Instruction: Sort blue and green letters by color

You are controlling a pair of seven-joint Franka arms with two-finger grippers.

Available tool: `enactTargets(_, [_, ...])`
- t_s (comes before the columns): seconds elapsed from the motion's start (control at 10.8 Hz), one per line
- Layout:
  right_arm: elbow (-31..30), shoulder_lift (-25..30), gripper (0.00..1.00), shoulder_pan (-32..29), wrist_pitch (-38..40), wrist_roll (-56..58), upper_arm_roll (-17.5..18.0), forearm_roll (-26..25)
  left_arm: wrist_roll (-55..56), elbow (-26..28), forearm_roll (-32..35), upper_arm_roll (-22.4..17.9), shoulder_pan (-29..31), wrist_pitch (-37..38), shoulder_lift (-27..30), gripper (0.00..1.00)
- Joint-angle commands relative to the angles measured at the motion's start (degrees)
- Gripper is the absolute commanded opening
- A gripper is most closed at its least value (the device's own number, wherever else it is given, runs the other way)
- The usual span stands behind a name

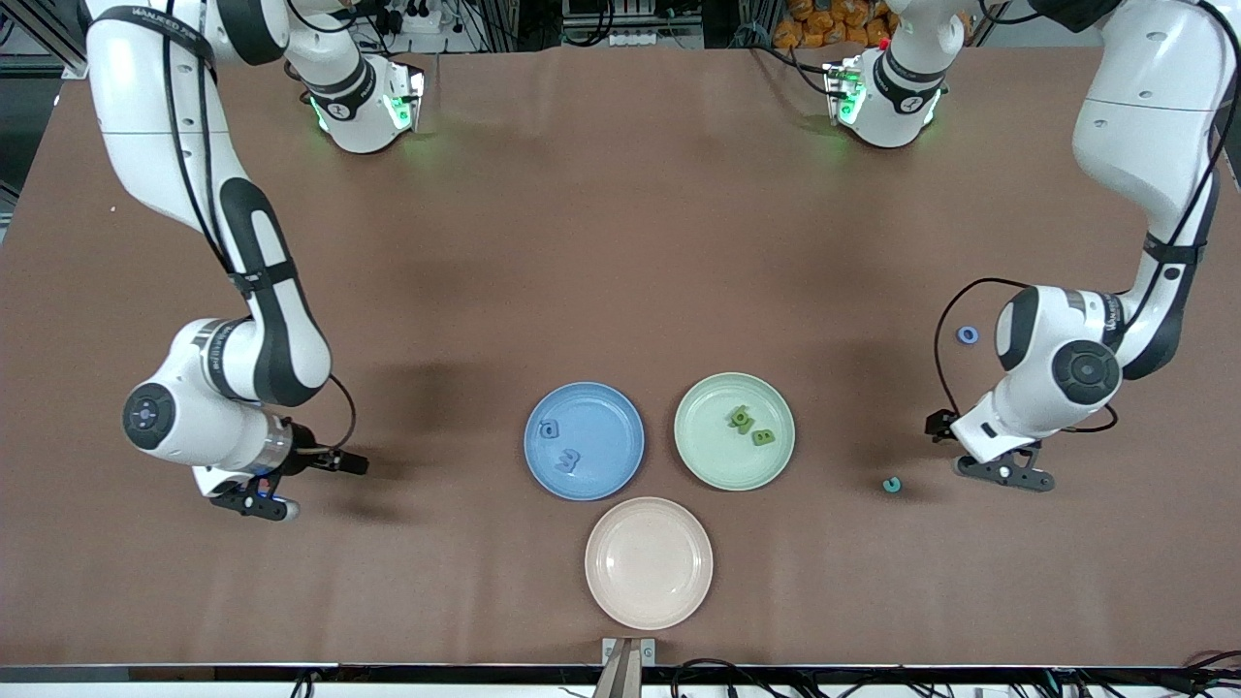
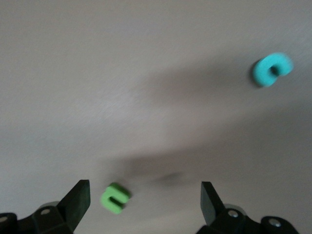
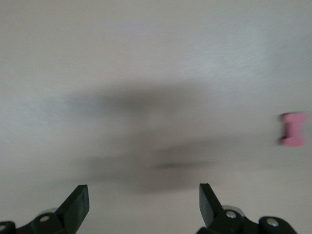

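My left gripper is too high to close on the small green letter yet. The letter is below its fingers, between them, so closing now would miss, and I should first lower the gripper.
Two blue letters [image 1: 551, 428] [image 1: 569, 459] lie on the blue plate [image 1: 620, 427]. Two green letters [image 1: 742, 417] [image 1: 764, 437] lie on the green plate [image 1: 713, 465]. A blue ring-shaped letter [image 1: 968, 334] lies on the table toward the left arm's end. My left gripper [image 1: 1003, 473] [image 2: 145, 200] is open low over the table, with a small green letter [image 2: 115, 198] lying between its fingers, close to one of them. That letter is hidden in the front view. My right gripper [image 1: 257, 502] [image 3: 144, 202] is open and empty, low over bare table at the right arm's end.
A teal letter [image 1: 892, 486] [image 2: 272, 69] lies on the table between the green plate and the left gripper. A pink letter [image 3: 293, 129] lies on the table near the right gripper. An empty white plate [image 1: 648, 562] sits nearest the front camera.
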State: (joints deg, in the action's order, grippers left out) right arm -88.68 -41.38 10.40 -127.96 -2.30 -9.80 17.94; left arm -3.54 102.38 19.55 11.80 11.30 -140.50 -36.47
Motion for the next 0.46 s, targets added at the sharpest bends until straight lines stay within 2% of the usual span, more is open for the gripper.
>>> enactTargets(0.0, [-2.63,2.36,1.0,-0.64,0.69,17.09,-3.9,-3.26,-6.63,6.07,1.81,0.95,5.9,-5.2,2.2,1.0])
enactTargets(0.09, [-2.63,2.1,1.0,-1.95,0.6,24.46,-4.0,-3.79,-7.43,6.86,1.64,0.95,6.88,-6.35,2.11,1.0])
enactTargets(0.19, [-2.63,1.92,1.0,-2.58,0.25,30.71,-4.18,-6.49,-7.53,7.21,1.11,0.95,7.15,-6.36,2.19,1.0])
enactTargets(0.37, [-2.64,1.48,1.0,-4.85,-0.36,34.98,-4.18,-14.21,-7.53,7.57,-1.25,0.95,7.07,-6.36,2.46,1.0])
